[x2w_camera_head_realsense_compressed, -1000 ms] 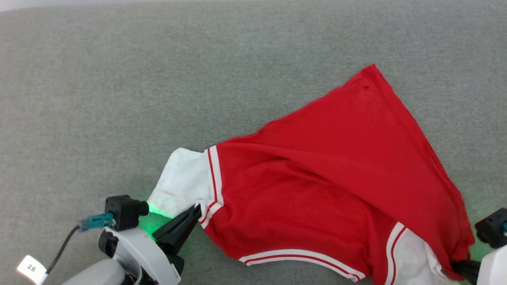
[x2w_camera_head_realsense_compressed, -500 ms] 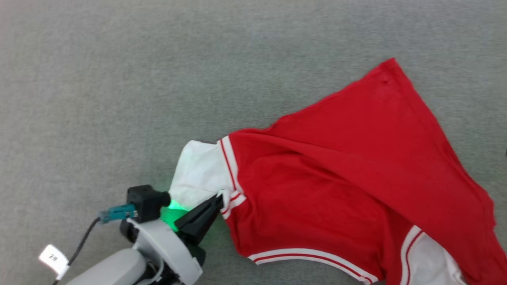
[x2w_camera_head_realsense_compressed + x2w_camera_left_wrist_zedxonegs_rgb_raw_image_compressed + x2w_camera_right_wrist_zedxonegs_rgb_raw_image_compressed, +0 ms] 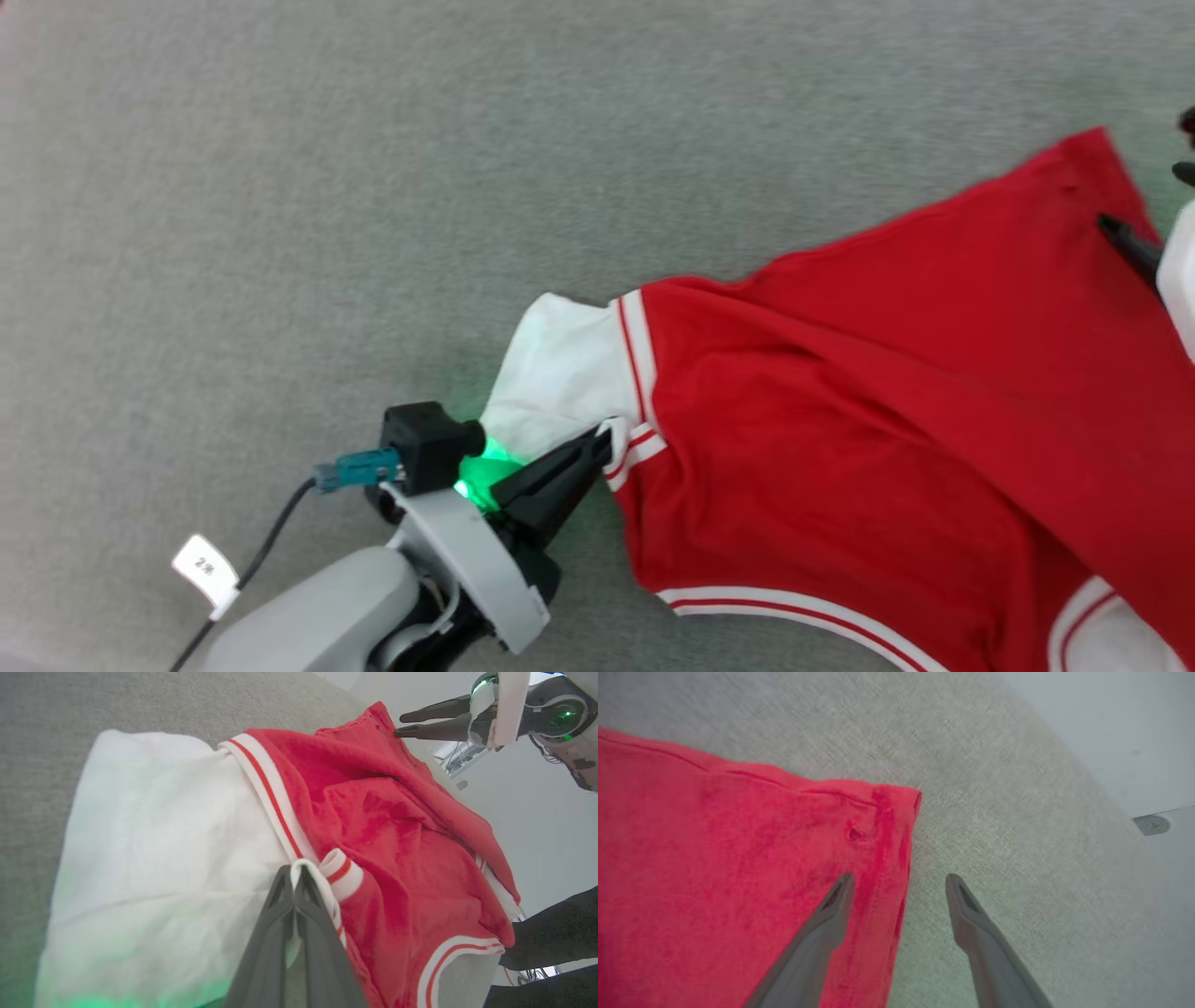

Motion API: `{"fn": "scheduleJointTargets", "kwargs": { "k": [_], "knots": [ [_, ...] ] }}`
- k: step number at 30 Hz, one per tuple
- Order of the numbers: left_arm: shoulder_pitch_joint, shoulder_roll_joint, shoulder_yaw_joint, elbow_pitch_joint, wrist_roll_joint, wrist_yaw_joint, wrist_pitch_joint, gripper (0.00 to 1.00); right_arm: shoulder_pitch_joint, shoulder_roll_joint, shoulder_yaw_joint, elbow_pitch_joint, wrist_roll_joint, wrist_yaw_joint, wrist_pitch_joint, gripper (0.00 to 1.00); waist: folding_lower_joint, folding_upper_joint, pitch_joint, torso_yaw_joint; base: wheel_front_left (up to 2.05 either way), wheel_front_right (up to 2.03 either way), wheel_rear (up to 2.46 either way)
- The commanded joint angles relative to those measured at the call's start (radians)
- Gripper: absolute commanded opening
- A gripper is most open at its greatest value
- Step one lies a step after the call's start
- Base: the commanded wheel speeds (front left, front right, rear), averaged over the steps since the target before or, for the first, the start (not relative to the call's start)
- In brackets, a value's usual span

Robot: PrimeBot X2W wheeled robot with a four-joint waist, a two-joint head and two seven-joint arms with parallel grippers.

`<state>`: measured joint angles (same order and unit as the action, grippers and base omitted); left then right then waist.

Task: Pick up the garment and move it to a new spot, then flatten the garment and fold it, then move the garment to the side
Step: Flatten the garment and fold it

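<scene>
I need to fold the red cloth (image 3: 952, 302) lengthwise, so I should grab it by its hem corner (image 3: 1098, 162) with my right gripper.
The garment (image 3: 887, 401), bright red with a white sleeve and white-and-red striped trim, lies spread on the grey surface (image 3: 373, 187). My left gripper (image 3: 597, 446) is shut on the garment's white-edged trim beside the sleeve; the left wrist view shows the pinched fold at the left gripper (image 3: 295, 873). My right gripper (image 3: 1141, 196) hovers open at the garment's far red corner. In the right wrist view the right gripper (image 3: 900, 878) straddles the garment (image 3: 738, 858) edge. One finger is over the red cloth and the other over the grey surface. The right gripper (image 3: 399, 724) stands at that corner.
The grey fabric surface (image 3: 994, 788) stretches wide to the left and far side of the garment. Its edge meets a pale floor or wall (image 3: 1111, 728) just beyond the right gripper. A dark shape (image 3: 556, 933) sits past the garment's near hem.
My right gripper let go of the garment's near right part, opened, and now stands at the far red corner. The left gripper keeps its hold. The head camera has shifted.
</scene>
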<state>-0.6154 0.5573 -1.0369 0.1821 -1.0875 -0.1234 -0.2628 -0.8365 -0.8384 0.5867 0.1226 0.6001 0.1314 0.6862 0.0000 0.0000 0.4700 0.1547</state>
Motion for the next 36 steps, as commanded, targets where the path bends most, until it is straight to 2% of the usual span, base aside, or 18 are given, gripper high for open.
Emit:
{"fn": "scheduleJointTargets", "kwargs": {
  "k": [1, 4, 5, 6, 7, 8, 11, 17, 21, 25, 27, 32, 36],
  "knots": [
    [-0.001, -0.008, -0.01, 0.022, 0.005, -0.004, 0.005, 0.0, -0.037, 0.003, 0.053, 0.045, 0.013, -0.002, -0.005, 1.0, 0.0, 0.0, 0.034, 0.046, 0.0, 0.0, 0.0],
    [-0.004, -0.019, -0.016, 0.035, 0.008, -0.005, 0.004, 0.0, -0.081, 0.011, 0.149, 0.124, 0.062, -0.001, 0.0, 1.0, 0.0, 0.0, 0.04, 0.059, 0.0, 0.0, 0.0],
    [-0.005, -0.02, -0.016, 0.04, 0.008, -0.004, 0.004, 0.0, -0.084, 0.012, 0.182, 0.141, 0.076, -0.001, 0.004, 0.74, 0.0, 0.0, 0.04, 0.061, 0.0, 0.0, 0.0],
    [-0.007, -0.02, -0.015, 0.044, 0.01, -0.003, 0.003, 0.0, -0.092, 0.01, 0.21, 0.152, 0.097, -0.001, 0.006, 0.43, 0.0, 0.0, 0.04, 0.063, 0.0, 0.0, 0.0],
    [-0.009, -0.02, -0.012, 0.047, 0.009, -0.004, 0.003, 0.0, -0.099, 0.007, 0.233, 0.162, 0.116, -0.001, 0.002, 0.24, 0.0, 0.0, 0.039, 0.062, 0.0, 0.0, 0.0],
    [-0.01, -0.019, -0.008, 0.049, 0.008, -0.003, 0.003, 0.0, -0.109, 0.005, 0.254, 0.17, 0.127, -0.001, -0.004, 0.0, 0.0, 0.0, 0.037, 0.06, 0.0, 0.0, 0.0],
    [-0.012, -0.016, 0.017, 0.042, -0.007, -0.004, 0.001, 0.0, -0.141, -0.003, 0.283, 0.187, 0.176, -0.001, -0.047, 0.0, 0.0, 0.0, 0.024, 0.046, 0.0, 0.0, 0.0],
    [-0.038, 0.008, 0.059, 0.018, -0.038, -0.005, 0.0, 0.0, -0.208, -0.008, 0.244, 0.233, 0.25, -0.002, -0.157, 0.0, 0.0, 0.0, -0.007, 0.005, 0.0, 0.0, 0.0],
    [-0.108, 0.028, 0.069, -0.018, -0.083, -0.005, -0.001, 0.0, -0.25, 0.017, 0.19, 0.284, 0.313, -0.002, -0.258, 0.0, 0.0, 0.0, -0.03, -0.026, 0.0, 0.0, 0.0],
    [-0.248, 0.056, 0.081, -0.006, -0.143, -0.006, 0.035, 0.0, -0.31, 0.06, 0.124, 0.35, 0.35, -0.002, -0.374, 0.0, 0.0, 0.0, -0.041, -0.062, 0.0, 0.0, 0.0],
    [-0.332, 0.064, 0.104, 0.027, -0.175, -0.006, 0.052, 0.0, -0.357, 0.096, 0.085, 0.402, 0.362, -0.002, -0.427, 0.0, 0.0, 0.0, -0.04, -0.085, 0.0, 0.0, 0.0],
    [-0.583, 0.042, 0.184, 0.178, -0.249, -0.006, 0.084, 0.0, -0.528, 0.178, 0.004, 0.557, 0.321, -0.002, -0.559, 0.0, 0.0, 0.0, -0.008, -0.134, 0.0, 0.0, 0.0],
    [-0.802, 0.008, 0.254, 0.341, -0.235, -0.006, 0.053, 0.0, -0.682, 0.231, -0.063, 0.69, 0.264, -0.002, -0.678, 0.0, 0.0, 0.0, 0.021, -0.165, 0.0, 0.0, 0.0]
  ]
}}
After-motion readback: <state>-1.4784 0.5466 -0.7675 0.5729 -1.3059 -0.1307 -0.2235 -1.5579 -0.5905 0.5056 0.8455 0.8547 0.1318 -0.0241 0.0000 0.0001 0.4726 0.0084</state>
